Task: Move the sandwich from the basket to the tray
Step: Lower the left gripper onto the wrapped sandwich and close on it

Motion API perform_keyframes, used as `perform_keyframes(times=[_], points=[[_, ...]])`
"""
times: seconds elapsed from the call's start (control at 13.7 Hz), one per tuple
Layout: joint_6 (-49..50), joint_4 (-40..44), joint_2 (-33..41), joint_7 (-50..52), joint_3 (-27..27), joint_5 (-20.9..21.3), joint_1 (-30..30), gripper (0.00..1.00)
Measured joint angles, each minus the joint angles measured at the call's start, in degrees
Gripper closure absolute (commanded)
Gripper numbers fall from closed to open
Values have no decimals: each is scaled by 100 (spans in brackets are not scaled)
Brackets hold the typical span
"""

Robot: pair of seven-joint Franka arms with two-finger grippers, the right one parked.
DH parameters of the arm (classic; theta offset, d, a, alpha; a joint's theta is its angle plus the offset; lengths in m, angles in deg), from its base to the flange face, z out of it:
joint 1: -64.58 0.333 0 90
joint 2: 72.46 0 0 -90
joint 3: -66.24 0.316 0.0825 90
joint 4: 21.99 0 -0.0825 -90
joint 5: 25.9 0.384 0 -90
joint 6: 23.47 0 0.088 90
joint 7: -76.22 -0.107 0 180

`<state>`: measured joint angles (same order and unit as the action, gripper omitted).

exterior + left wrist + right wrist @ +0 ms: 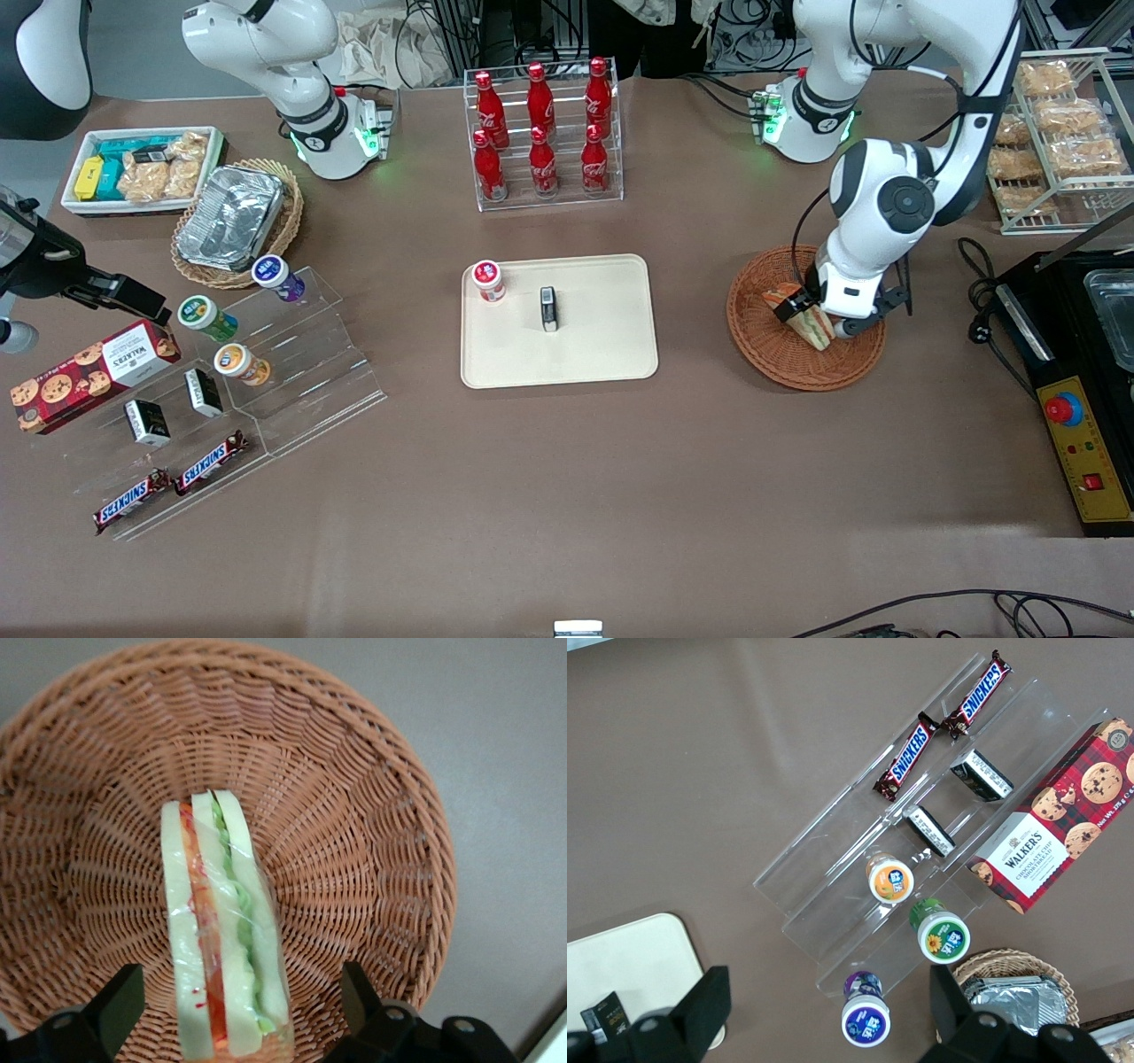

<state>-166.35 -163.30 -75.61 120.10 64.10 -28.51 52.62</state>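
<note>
My left gripper grabs the sandwich (811,324) across its two flat bread sides next, since it stands on edge with those sides turned outward.
The sandwich (811,324), a wrapped wedge of pale bread with orange-red and green layers, stands on edge in the reddish-brown wicker basket (791,372). My left gripper (820,317) is lowered into the basket and is open. In the left wrist view the sandwich (221,939) sits between the two black fingers (113,1005) of the gripper (239,1010), with a gap of basket weave (354,797) showing on each side. The cream-beige tray (602,354) lies flat mid-table, beside the basket toward the parked arm's end.
On the tray stand a small red-lidded cup (487,281) and a small dark box (549,308). A clear rack of cola bottles (542,133) stands farther from the camera. A black control box (1085,443) and a wire pastry rack (1054,133) flank the basket at the working arm's end.
</note>
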Motion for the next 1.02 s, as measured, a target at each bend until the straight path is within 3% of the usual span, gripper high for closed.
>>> perform_keyframes(times=[0.22,0.36,0.44,0.51,1.02], points=[[-34,0,-45,13,-1,0,-6,69],[-56,19,-37,140,-1,0,-6,82],[-57,47,-22,230,-1,0,-6,95],[-26,83,4,285,-1,0,-5,100],[1845,1010,338,494,14,1,-3,100]])
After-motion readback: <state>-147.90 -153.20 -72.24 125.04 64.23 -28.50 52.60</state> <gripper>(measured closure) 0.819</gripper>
